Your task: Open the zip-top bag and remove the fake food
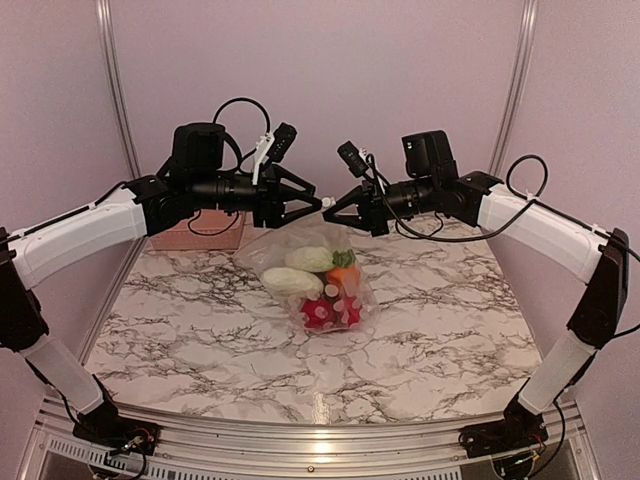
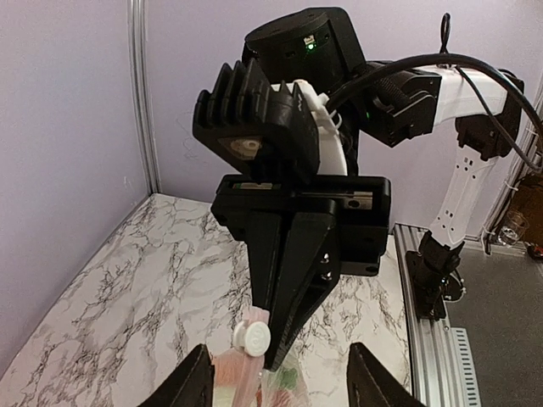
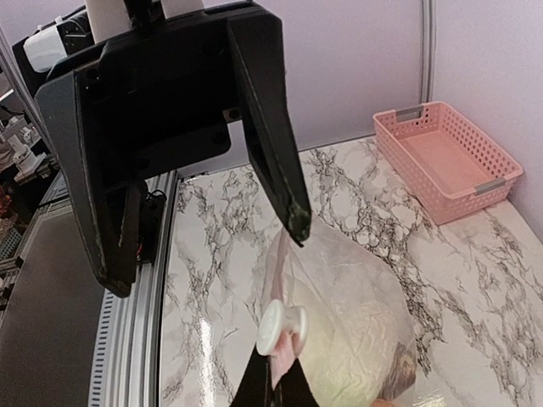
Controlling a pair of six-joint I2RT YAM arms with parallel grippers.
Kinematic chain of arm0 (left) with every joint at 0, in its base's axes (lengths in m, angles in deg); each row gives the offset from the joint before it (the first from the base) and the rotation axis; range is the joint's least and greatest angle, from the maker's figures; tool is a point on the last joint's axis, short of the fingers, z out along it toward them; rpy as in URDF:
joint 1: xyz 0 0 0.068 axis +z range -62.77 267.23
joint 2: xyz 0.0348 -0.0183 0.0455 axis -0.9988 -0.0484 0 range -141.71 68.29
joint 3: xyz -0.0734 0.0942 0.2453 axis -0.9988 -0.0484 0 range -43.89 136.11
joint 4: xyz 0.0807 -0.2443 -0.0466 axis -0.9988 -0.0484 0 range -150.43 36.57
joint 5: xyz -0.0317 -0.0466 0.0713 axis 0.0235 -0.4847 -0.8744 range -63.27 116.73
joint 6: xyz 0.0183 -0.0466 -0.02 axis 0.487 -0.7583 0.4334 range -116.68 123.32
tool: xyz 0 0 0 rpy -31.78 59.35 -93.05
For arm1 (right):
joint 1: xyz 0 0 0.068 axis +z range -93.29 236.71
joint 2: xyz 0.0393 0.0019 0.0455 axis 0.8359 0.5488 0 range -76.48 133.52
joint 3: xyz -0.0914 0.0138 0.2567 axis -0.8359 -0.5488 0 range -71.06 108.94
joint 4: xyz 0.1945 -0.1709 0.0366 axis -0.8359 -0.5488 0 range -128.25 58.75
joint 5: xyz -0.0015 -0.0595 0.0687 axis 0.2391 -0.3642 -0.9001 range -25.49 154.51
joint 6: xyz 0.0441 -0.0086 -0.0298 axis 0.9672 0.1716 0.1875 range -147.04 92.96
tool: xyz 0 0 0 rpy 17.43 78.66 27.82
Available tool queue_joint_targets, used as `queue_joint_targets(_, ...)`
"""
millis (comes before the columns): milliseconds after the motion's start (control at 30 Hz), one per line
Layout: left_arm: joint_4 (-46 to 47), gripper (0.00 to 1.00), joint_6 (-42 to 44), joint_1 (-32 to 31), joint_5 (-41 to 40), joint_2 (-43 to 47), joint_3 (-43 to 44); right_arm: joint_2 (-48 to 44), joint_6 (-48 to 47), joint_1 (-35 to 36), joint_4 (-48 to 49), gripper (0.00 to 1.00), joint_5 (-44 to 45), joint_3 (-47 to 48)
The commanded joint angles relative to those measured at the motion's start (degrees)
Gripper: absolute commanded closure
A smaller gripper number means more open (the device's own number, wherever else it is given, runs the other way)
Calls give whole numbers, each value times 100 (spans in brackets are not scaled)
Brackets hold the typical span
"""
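I will next grab the zip-top bag's white slider (image 1: 327, 203) (image 2: 254, 337) with my left gripper, opposite my right gripper on the zip, to slide the zip open.
The zip-top bag (image 1: 300, 262) hangs from its pink zip strip down to the marble table, clear and crinkly. Inside is the fake food: a white-green vegetable (image 1: 293, 281), an orange carrot (image 1: 343, 276) and red pieces (image 1: 322, 313). My right gripper (image 1: 337, 207) is shut on the zip strip just below the white slider (image 3: 282, 329), as the right wrist view (image 3: 276, 377) shows. My left gripper (image 1: 312, 203) faces it, open, its fingers (image 2: 193, 381) on either side of the slider (image 2: 253, 338) without touching it. The bag (image 3: 361, 314) bulges beside the strip.
A pink slotted basket (image 3: 445, 157) stands at the table's back left corner, partly hidden behind my left arm in the top view (image 1: 195, 232). Aluminium frame posts (image 1: 112, 80) rise at the back corners, with purple walls around.
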Motion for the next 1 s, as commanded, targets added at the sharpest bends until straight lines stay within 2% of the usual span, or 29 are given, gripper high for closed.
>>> queue_joint_targets(0,235,45,-313,-86,81,-278,207,33,-173,81,-101,100,96,281)
queue_joint_targets(300,237,49,-475,-112,90,-579,472,-19,-284,110,-156,100,133,244)
queue_joint_targets(533,129,64,-417,-107,176,-590,454,-112,-248,112,-58,100,196,117)
queue_joint_targets(767,-199,92,-296,-107,183,-548,391,-192,-234,107,-34,100,232,18)
queue_joint_targets(867,-306,99,-229,-102,160,-536,386,-227,-223,114,-25,100,262,-8)
queue_joint_targets(967,-466,100,-85,-85,57,-503,358,-274,-169,110,28,100,323,-88)
